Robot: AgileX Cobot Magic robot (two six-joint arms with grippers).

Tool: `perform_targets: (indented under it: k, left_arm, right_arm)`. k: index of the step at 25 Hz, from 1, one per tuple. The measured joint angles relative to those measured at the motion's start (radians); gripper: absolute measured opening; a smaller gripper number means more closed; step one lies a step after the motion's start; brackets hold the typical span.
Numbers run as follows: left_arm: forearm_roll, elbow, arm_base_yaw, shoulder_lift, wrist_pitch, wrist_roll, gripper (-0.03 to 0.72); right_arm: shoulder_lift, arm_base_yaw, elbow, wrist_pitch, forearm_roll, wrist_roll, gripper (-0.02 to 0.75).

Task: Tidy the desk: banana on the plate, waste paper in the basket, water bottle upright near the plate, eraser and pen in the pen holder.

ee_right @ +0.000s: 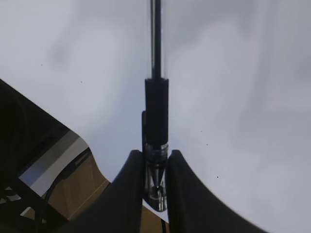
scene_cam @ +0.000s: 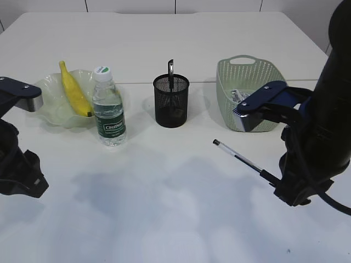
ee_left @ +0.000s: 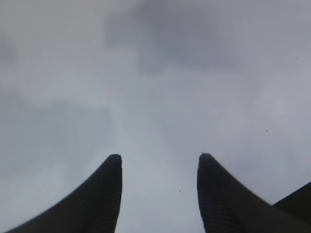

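Observation:
I am already holding the pen's black end with the cap (scene_cam: 271, 178) in my right gripper, so I should next grab the pen by its exposed clear body (scene_cam: 239, 156) with my left gripper.
The banana (scene_cam: 75, 92) lies in the pale green plate (scene_cam: 52, 112) at the left. Beside the plate, the water bottle (scene_cam: 109, 109) stands upright. A black mesh pen holder (scene_cam: 171, 104) sits mid-desk with a dark slim thing standing in it. White waste paper (scene_cam: 237, 96) shows inside the sage-green basket (scene_cam: 258, 74). My right gripper (scene_cam: 273, 179) (ee_right: 156, 156) is shut on one end of the pen (scene_cam: 240, 158) (ee_right: 156, 104), which points out over the desk (scene_cam: 175, 208), slanting left and away. My left gripper (ee_left: 159, 158) is open over bare desk with nothing between its fingers. The eraser is out of view.
My left arm (scene_cam: 19, 175) is low at the front left edge. The right arm's body (scene_cam: 323, 109) stands in front of the basket's right side. The desk's near right edge shows in the right wrist view, bottom left.

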Motion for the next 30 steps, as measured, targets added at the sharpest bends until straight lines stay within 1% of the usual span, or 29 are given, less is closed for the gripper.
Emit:
perform_targets:
  k: [2,5,9,12,14,16,19,23,27,30]
  left_arm:
    - [0.017,0.000,-0.044,-0.012,-0.022,0.020,0.353]
    - [0.083,0.000,-0.131,-0.041,-0.071,0.029,0.353]
    - [0.150,0.000,-0.258,-0.068,-0.186,0.038,0.353]
    - [0.193,0.000,-0.370,-0.070,-0.306,0.084,0.353]
    - [0.271,0.000,-0.434,-0.070,-0.406,0.102,0.352]
    - [0.370,0.000,-0.479,-0.068,-0.492,0.110,0.352]
    - [0.509,0.000,-0.504,-0.046,-0.589,0.115,0.351]
    - [0.669,0.000,-0.506,-0.011,-0.685,0.115,0.352]
    - [0.849,0.000,-0.506,0.010,-0.763,0.115,0.353]
    - [0.934,0.000,-0.506,0.021,-0.792,0.115,0.371]
  right_arm:
    - [0.000,0.000,0.000,0.005,0.010,-0.010,0.078]
    - [0.000,0.000,-0.006,0.008,0.010,-0.018,0.078]
    - [0.000,0.000,-0.038,0.010,0.029,-0.035,0.078]
    - [0.000,0.000,-0.062,0.012,0.053,-0.044,0.078]
    - [0.000,0.000,-0.073,0.015,0.064,-0.049,0.078]
    - [0.000,0.000,-0.077,0.017,0.071,-0.049,0.078]
    - [0.000,0.000,-0.077,0.030,0.074,-0.052,0.078]
    - [0.000,0.000,-0.077,0.032,0.087,-0.052,0.078]
    - [0.000,0.000,-0.077,0.032,0.135,-0.052,0.078]
    - [0.000,0.000,-0.077,0.032,0.147,-0.052,0.078]
